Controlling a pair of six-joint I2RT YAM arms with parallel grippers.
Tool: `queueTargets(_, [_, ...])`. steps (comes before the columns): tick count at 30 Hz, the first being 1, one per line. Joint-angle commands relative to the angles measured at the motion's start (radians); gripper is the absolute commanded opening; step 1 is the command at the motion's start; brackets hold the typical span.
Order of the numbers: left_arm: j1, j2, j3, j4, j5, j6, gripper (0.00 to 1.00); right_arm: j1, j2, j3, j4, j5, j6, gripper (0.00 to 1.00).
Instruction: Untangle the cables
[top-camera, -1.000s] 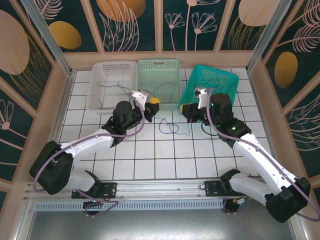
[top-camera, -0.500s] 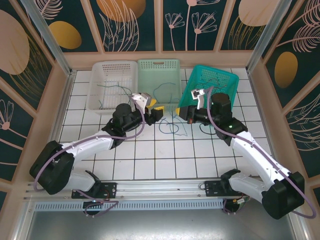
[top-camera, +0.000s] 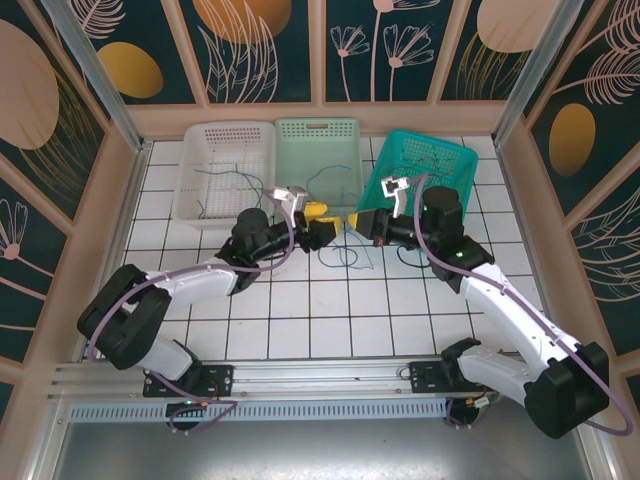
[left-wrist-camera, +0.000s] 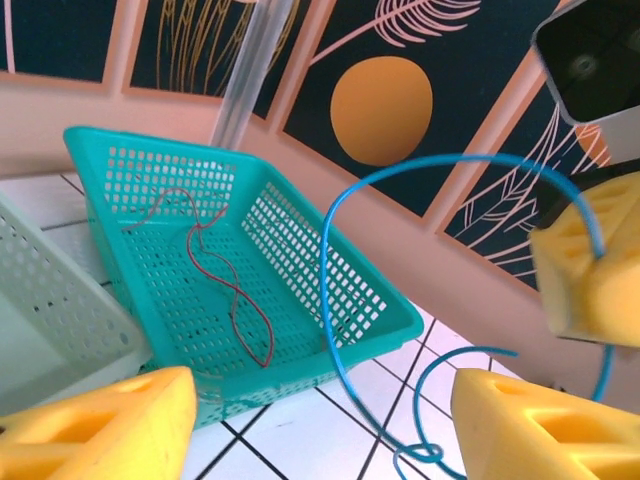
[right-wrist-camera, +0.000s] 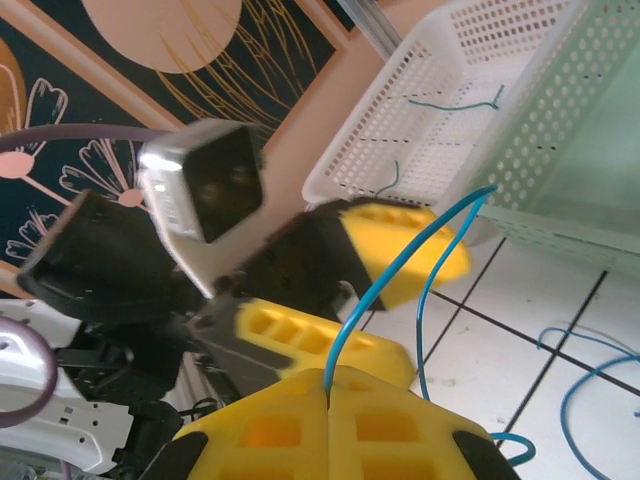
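My left gripper will grab the blue cable on its hanging part (top-camera: 345, 229) (left-wrist-camera: 333, 340), free of the right gripper, to pull the tangle apart.
My right gripper (top-camera: 356, 220) (right-wrist-camera: 328, 385) is shut on a thin blue cable (right-wrist-camera: 400, 270), which rises from its closed fingers in an arc. My left gripper (top-camera: 322, 221) (left-wrist-camera: 320, 440) stands open right beside it, yellow fingers (left-wrist-camera: 95, 430) wide apart. The blue cable (left-wrist-camera: 328, 270) hangs down between them. Below, the cable ends in a loose tangle of blue cables (top-camera: 345, 255) on the white tiles. A red cable (left-wrist-camera: 235, 290) lies in the teal basket (left-wrist-camera: 300, 225). Green cables (right-wrist-camera: 440, 102) lie in the white basket (right-wrist-camera: 400, 130).
Three baskets stand in a row at the back: white (top-camera: 190, 170), pale green (top-camera: 345, 135), which holds a blue cable (top-camera: 320, 180), and teal (top-camera: 455, 155). The two grippers are almost touching in front of the pale green one. Open tiled floor lies toward the arm bases.
My left gripper has opened and moved right, up to the right gripper. The right gripper has shifted a little left, still shut on the blue cable.
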Motion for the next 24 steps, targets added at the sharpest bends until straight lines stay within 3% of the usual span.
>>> queueTargets(1, [-0.001, 0.035, 0.043, 0.046, 0.055, -0.036, 0.61, 0.019, -0.013, -0.011, 0.081, -0.034, 0.014, 0.00])
queueTargets(11, [0.001, 0.024, 0.052, 0.017, -0.004, 0.012, 0.42, 0.032, -0.020, -0.022, 0.050, -0.056, 0.024, 0.00])
queueTargets(14, [0.000, 0.011, 0.051, -0.006, -0.019, 0.035, 0.27, 0.032, -0.031, -0.033, 0.050, -0.064, 0.034, 0.00])
queueTargets(17, [-0.001, -0.011, 0.052, -0.076, -0.089, 0.088, 0.13, 0.020, -0.040, -0.042, 0.058, -0.107, 0.057, 0.00])
queueTargets(24, [-0.001, -0.068, 0.040, -0.221, -0.326, 0.218, 0.03, 0.000, -0.028, -0.067, 0.055, -0.209, 0.130, 0.00])
